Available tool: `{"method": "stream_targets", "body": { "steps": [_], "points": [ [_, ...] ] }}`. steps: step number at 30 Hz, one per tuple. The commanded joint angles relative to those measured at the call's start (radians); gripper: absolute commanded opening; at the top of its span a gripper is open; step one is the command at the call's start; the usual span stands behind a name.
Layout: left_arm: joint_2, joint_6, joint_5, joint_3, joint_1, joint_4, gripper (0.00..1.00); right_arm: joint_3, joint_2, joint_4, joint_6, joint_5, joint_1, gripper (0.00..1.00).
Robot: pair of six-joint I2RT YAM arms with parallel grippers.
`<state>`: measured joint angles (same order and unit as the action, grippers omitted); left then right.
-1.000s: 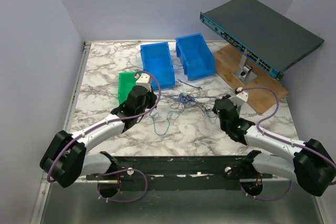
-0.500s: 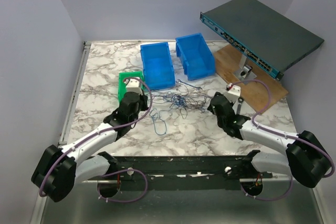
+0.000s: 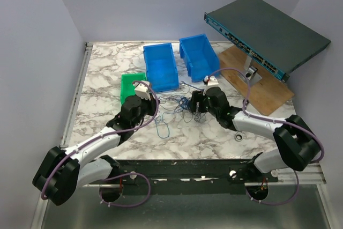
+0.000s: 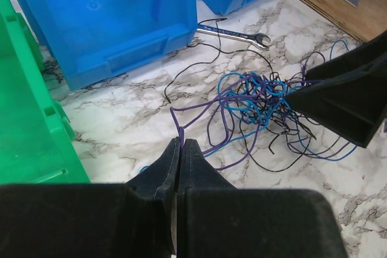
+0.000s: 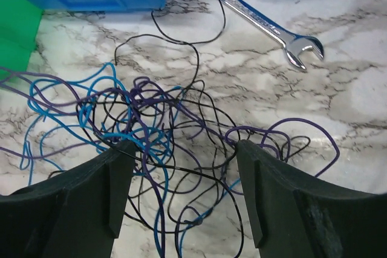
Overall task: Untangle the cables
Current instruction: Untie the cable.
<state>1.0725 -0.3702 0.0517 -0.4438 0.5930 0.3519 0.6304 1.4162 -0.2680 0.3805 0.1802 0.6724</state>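
Note:
The cable loops run between the fingers of my right gripper and reach back past the fingertips in the right wrist view, so my right gripper should close on them now.
The cables (image 3: 185, 104) are a loose tangle of thin blue, purple and black wires in the middle of the marble table. My left gripper (image 4: 181, 143) sits at the tangle's left side, shut on a purple cable (image 4: 176, 119) that runs slack up into the knot (image 4: 260, 96). My right gripper (image 5: 184, 149) hangs open right over the tangle (image 5: 151, 131), one finger on each side of the densest loops, and nothing is pinched between them. A separate blue loop (image 3: 163, 127) lies toward the near edge.
A silver wrench (image 5: 260, 19) lies just beyond the tangle. Two blue bins (image 3: 161, 67) (image 3: 199, 56) stand behind it and a green bin (image 3: 130, 87) is at the left. A dark network switch (image 3: 265, 33) leans over a wooden board (image 3: 270, 89) at the right.
My right arm has swung left from the table's right side to above the tangle, and its jaws have opened. The left gripper drew back a little, still shut on the purple cable.

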Motion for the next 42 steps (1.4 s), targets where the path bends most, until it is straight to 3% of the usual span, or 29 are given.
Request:
{"method": "stream_targets", "body": {
  "steps": [1,2,5,6,10,13,18,23,28,32,35,37,39,40,41,42],
  "points": [
    [0.005,0.015,-0.047,-0.021,0.003,0.030,0.00,0.081,0.073,0.011,-0.027,-0.034,-0.002,0.69],
    [0.003,0.016,-0.041,-0.022,0.003,0.029,0.00,0.087,0.083,0.021,-0.016,-0.013,-0.002,0.61],
    [-0.015,0.006,0.013,-0.019,0.003,0.006,0.00,0.079,0.077,0.052,0.043,0.145,-0.002,0.12],
    [-0.026,0.004,0.044,-0.015,0.003,-0.001,0.00,0.077,0.066,0.076,0.067,0.205,-0.002,0.02],
    [-0.110,-0.032,0.247,0.020,0.003,-0.045,0.00,0.063,-0.009,0.228,0.231,0.554,-0.006,0.01],
    [-0.169,-0.132,0.519,0.024,-0.015,-0.179,0.00,0.049,-0.084,0.374,0.375,0.727,-0.045,0.01],
    [-0.260,-0.281,0.759,0.034,-0.059,-0.350,0.00,-0.025,-0.219,0.513,0.579,0.826,-0.115,0.01],
    [-0.327,-0.370,0.892,0.046,-0.064,-0.457,0.00,-0.098,-0.351,0.623,0.751,0.858,-0.192,0.01],
    [-0.343,-0.368,0.873,0.064,-0.065,-0.435,0.00,-0.143,-0.483,0.678,0.818,0.893,-0.212,0.01],
    [-0.337,-0.221,0.701,0.105,-0.066,-0.241,0.00,-0.140,-0.556,0.700,0.798,0.918,-0.212,0.01],
    [-0.332,-0.133,0.545,0.120,-0.065,-0.139,0.00,-0.136,-0.598,0.637,0.669,0.865,-0.212,0.01],
    [-0.329,-0.073,0.422,0.132,-0.065,-0.070,0.00,-0.144,-0.632,0.497,0.457,0.698,-0.212,0.10],
    [-0.323,-0.032,0.291,0.141,-0.064,-0.006,0.00,-0.171,-0.664,0.313,0.176,0.309,-0.212,0.44],
    [-0.319,-0.019,0.250,0.143,-0.064,0.015,0.00,-0.190,-0.672,0.231,0.120,0.150,-0.212,0.63],
    [-0.315,-0.014,0.216,0.145,-0.064,0.031,0.00,-0.203,-0.667,0.168,0.099,-0.021,-0.212,0.75],
    [-0.311,-0.010,0.199,0.144,-0.064,0.037,0.00,-0.199,-0.651,0.141,0.097,-0.113,-0.212,0.80]
  ]
}}
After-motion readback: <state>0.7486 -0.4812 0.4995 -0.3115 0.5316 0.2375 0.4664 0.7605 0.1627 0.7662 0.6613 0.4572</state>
